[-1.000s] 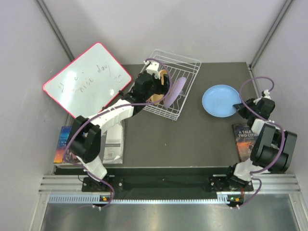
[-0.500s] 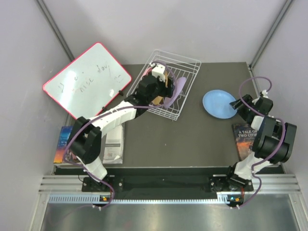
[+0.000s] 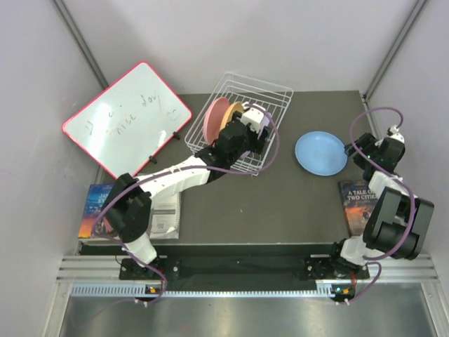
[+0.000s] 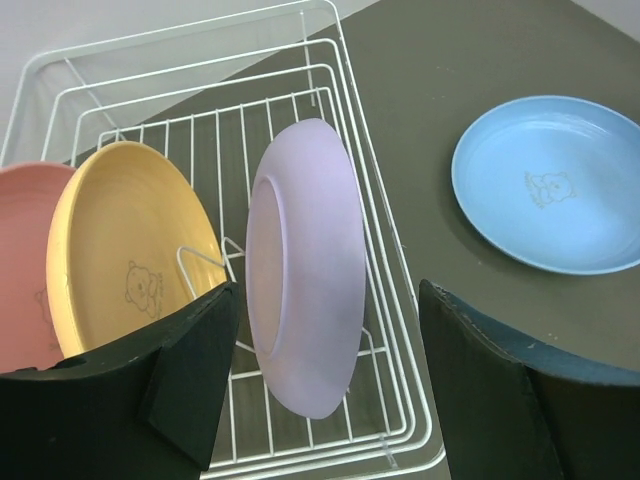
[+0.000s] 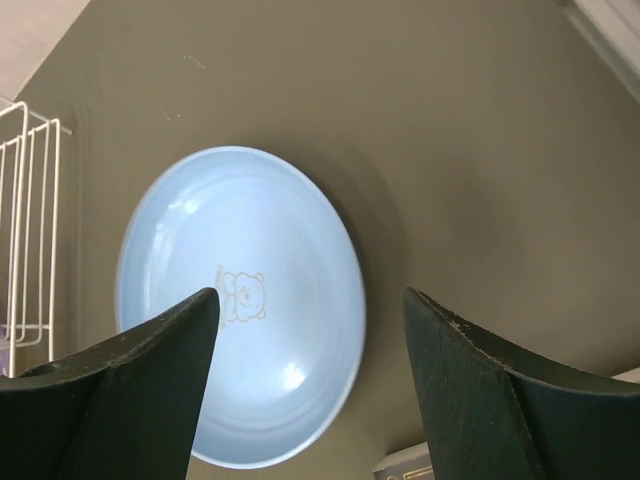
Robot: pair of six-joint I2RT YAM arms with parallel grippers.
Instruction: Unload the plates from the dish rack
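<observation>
The lilac plate (image 4: pixel 305 260) shows whole below my fingers, so it is too early to close, as that would miss. My left gripper first lowers, then closes on the plate.
The white wire dish rack (image 3: pixel 275 98) (image 4: pixel 330 60) stands at the back of the table. In it, on edge, stand the pink plate (image 3: pixel 215 119) (image 4: pixel 22 270), the orange plate (image 3: pixel 231 112) (image 4: pixel 130 240) and the lilac plate (image 4: pixel 305 260). My left gripper (image 3: pixel 252 130) (image 4: pixel 325 385) is open, its fingers still above the lilac plate's upper rim without touching it. From above, that gripper hides the lilac plate. The light blue plate (image 3: pixel 320 152) (image 5: pixel 240 300) lies flat on the table to the right of the rack. Just beyond the blue plate's right edge, my right gripper (image 3: pixel 353 149) (image 5: pixel 305 390) is open and holds nothing.
A red-framed whiteboard (image 3: pixel 126 123) leans at the back left. A book (image 3: pixel 358 203) lies at the right edge near my right arm. Another book (image 3: pixel 93 207) and a white booklet (image 3: pixel 165 207) lie at the left edge.
My right gripper opened, let go of the blue plate and drew back to the right; the plate now lies flat. My left gripper swung right from the orange plate to the lilac one.
</observation>
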